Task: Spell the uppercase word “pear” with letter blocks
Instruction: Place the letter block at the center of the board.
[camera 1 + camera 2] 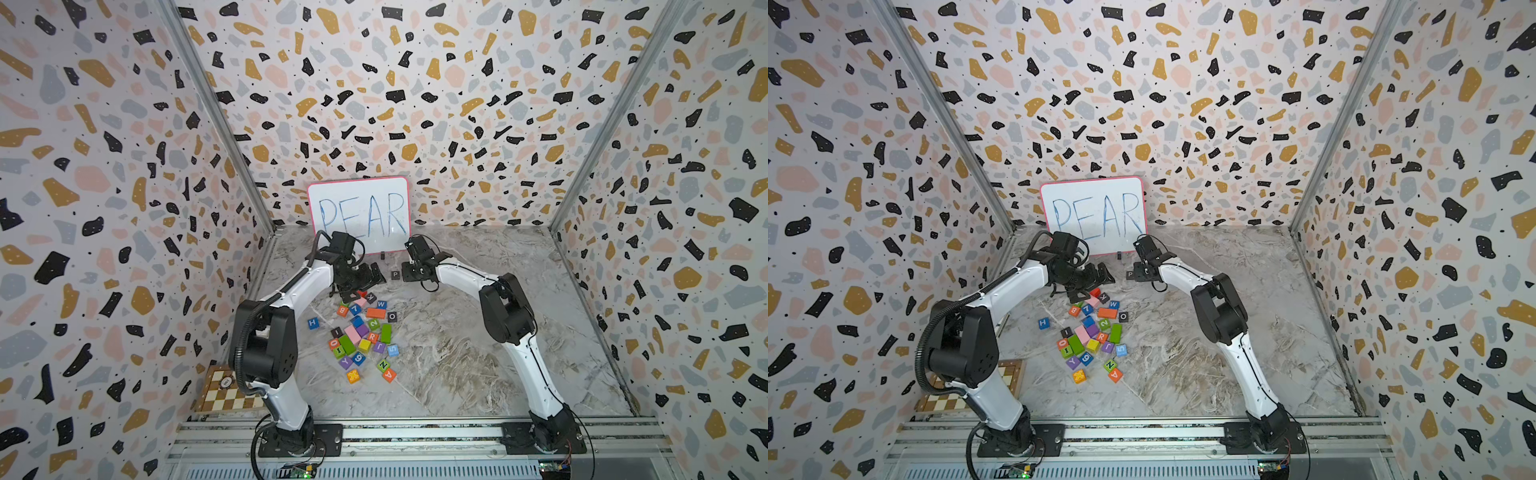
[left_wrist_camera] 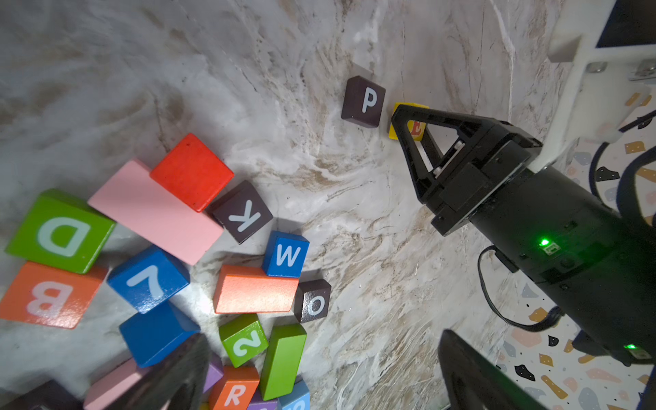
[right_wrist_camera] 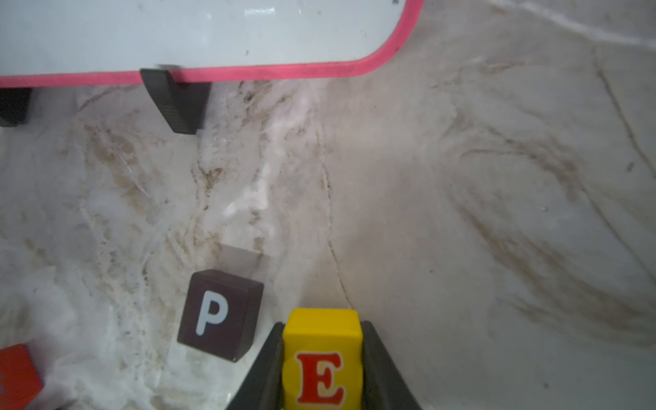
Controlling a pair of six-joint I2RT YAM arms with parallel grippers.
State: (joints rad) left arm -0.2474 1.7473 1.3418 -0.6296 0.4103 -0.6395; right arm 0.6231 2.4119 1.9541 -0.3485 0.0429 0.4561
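Note:
My right gripper will let go of the yellow E block (image 1: 389, 375), because it is low over flat, empty table beside the P and would come to rest there.
The black P block (image 1: 395, 274) (image 3: 220, 314) lies on the marble table in front of the whiteboard. My right gripper (image 3: 323, 326) (image 1: 411, 272) is shut on the yellow E block (image 3: 323, 358) (image 2: 415, 129), low over the table just right of the P. Further forward, the orange-red R block (image 1: 372, 337) (image 2: 234, 392) sits inside the pile. At the pile's near edge is the orange A block (image 1: 389, 375) (image 1: 1115, 375). My left gripper (image 2: 321, 372) (image 1: 365, 282) hangs open over the far end of the pile, holding nothing.
A pink-rimmed whiteboard (image 1: 359, 212) reading PEAR stands at the back on black feet (image 3: 175, 101). The pile (image 1: 361, 332) holds several other lettered and numbered cubes and plain pink, green and orange bars. A chessboard (image 1: 226, 392) lies at the near left.

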